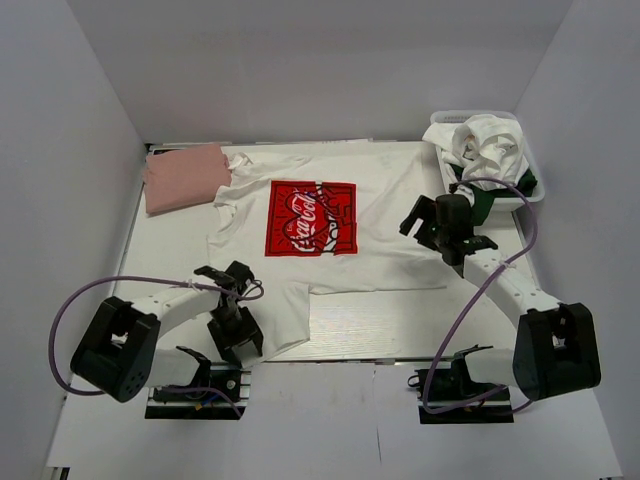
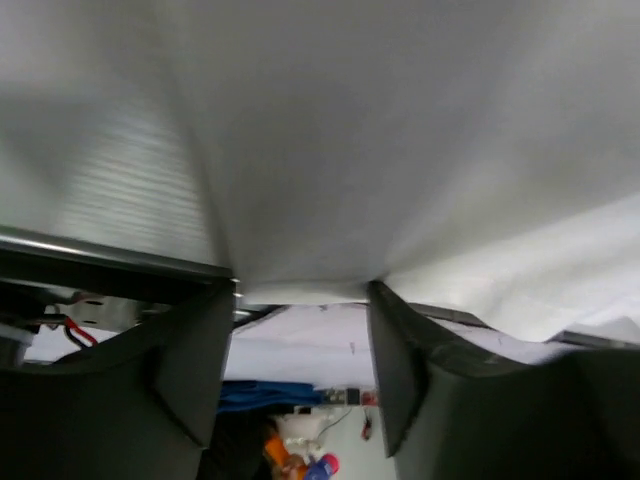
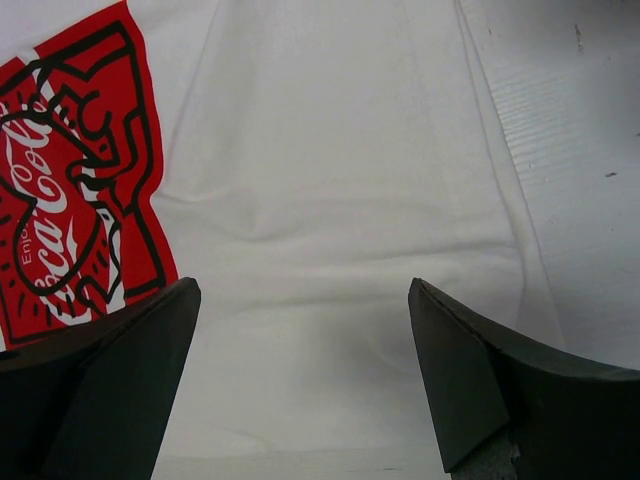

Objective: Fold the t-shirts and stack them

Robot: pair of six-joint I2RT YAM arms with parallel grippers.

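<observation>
My right gripper should next grip the white t-shirt (image 1: 380, 200) by its near basket-side corner to fold its near edge over evenly.
The large white t-shirt (image 1: 380, 200) lies spread flat on the table with its red Coca-Cola print (image 1: 311, 218) facing up. My left gripper (image 1: 240, 345) is down at the shirt's near left corner. In the left wrist view its jaws (image 2: 303, 300) stand apart, with the white hem (image 2: 300, 285) lying between the fingertips. My right gripper (image 1: 430, 235) hovers open over the right side of the shirt. In the right wrist view white cloth (image 3: 330, 150) fills the space between the jaws (image 3: 305, 300), and the red print (image 3: 70, 200) is to their left. A folded salmon-pink t-shirt (image 1: 183, 175) lies at the back left.
A white mesh basket (image 1: 530, 165) at the back right holds crumpled white and dark green tees (image 1: 490, 145). White walls close in the table on three sides. The table's near edge runs just below the left gripper.
</observation>
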